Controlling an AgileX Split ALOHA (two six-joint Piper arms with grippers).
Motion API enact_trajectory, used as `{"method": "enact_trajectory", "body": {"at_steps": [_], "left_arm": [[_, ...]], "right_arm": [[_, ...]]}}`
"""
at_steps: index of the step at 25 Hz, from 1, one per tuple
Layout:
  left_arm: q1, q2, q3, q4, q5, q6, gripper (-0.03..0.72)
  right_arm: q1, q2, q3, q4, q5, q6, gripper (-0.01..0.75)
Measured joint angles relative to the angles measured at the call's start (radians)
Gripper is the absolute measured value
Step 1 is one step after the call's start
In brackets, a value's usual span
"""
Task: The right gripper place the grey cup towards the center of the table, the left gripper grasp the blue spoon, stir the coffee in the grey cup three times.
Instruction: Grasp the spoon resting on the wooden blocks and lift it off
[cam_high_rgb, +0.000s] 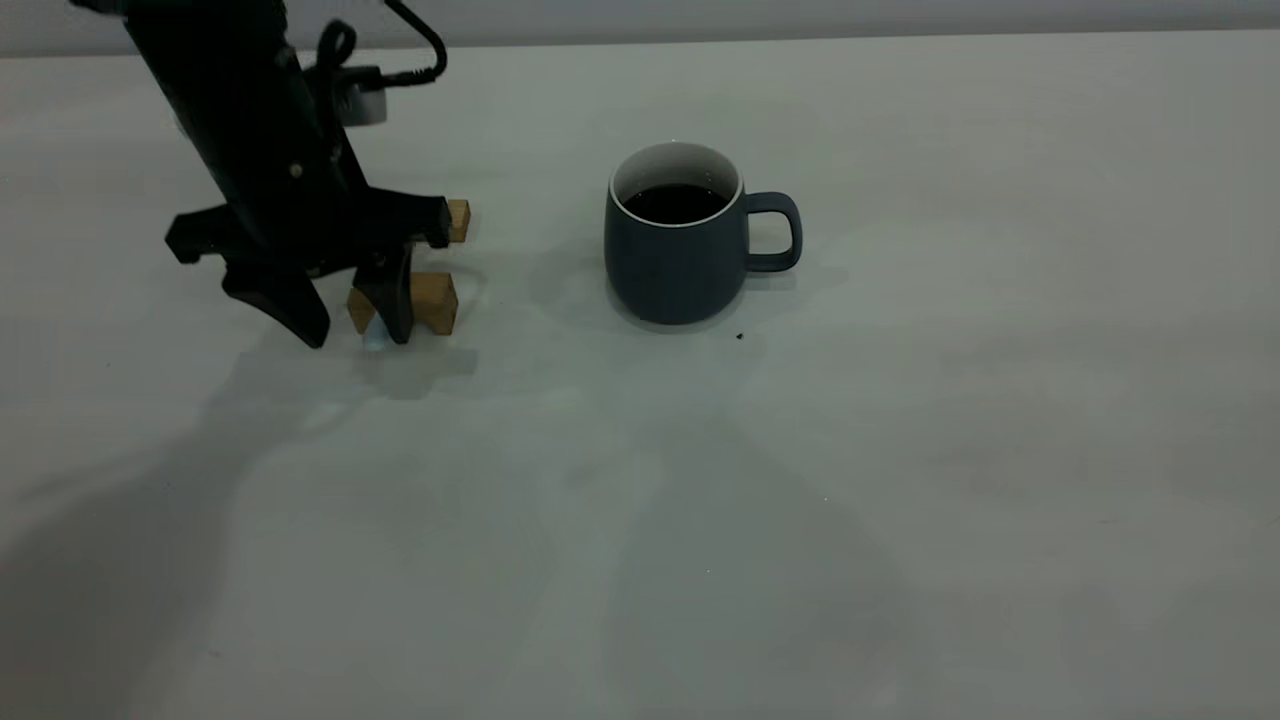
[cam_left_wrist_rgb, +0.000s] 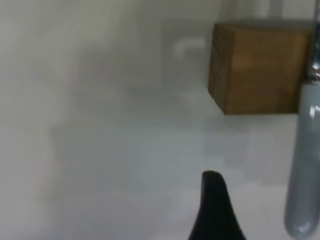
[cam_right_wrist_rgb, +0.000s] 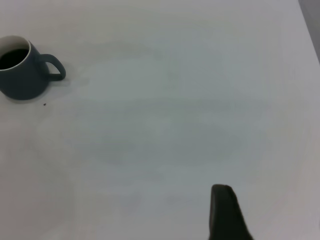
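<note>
The left gripper picks up the blue spoon by its handle (cam_high_rgb: 378, 332) next, to stir the coffee in the grey cup (cam_high_rgb: 678, 255).
The grey cup (cam_high_rgb: 678, 255) stands upright near the middle of the table (cam_high_rgb: 900, 450), its handle pointing right, with dark coffee (cam_high_rgb: 676, 203) inside. My left gripper (cam_high_rgb: 358, 338) is lowered at the left, open, its fingers straddling the pale end of the blue spoon (cam_high_rgb: 375, 340). In the left wrist view the blue spoon's handle (cam_left_wrist_rgb: 302, 165) lies beside a wooden block (cam_left_wrist_rgb: 257, 67), apart from one dark finger (cam_left_wrist_rgb: 217, 210). The right gripper is outside the exterior view. Its wrist view shows one finger (cam_right_wrist_rgb: 224, 212) well away from the cup (cam_right_wrist_rgb: 22, 75).
Two tan wooden blocks (cam_high_rgb: 437, 300) (cam_high_rgb: 458, 220) sit behind the left gripper's fingers. A small dark speck (cam_high_rgb: 739, 336) lies on the table just in front of the cup. The table's far edge runs along the back.
</note>
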Motion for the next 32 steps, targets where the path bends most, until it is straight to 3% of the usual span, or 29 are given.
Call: {"method": "enact_trajectory", "body": {"at_steps": [29, 32], "left_arm": [[-0.020, 0.083, -0.052, -0.003, -0.045, -0.012, 0.449], [-0.020, 0.083, -0.052, -0.003, -0.037, -0.013, 0.401]], "right_arm": [[0.000, 0.000, 0.000, 0.000, 0.000, 0.000, 0.483], [0.000, 0.000, 0.000, 0.000, 0.000, 0.000, 0.483]]}}
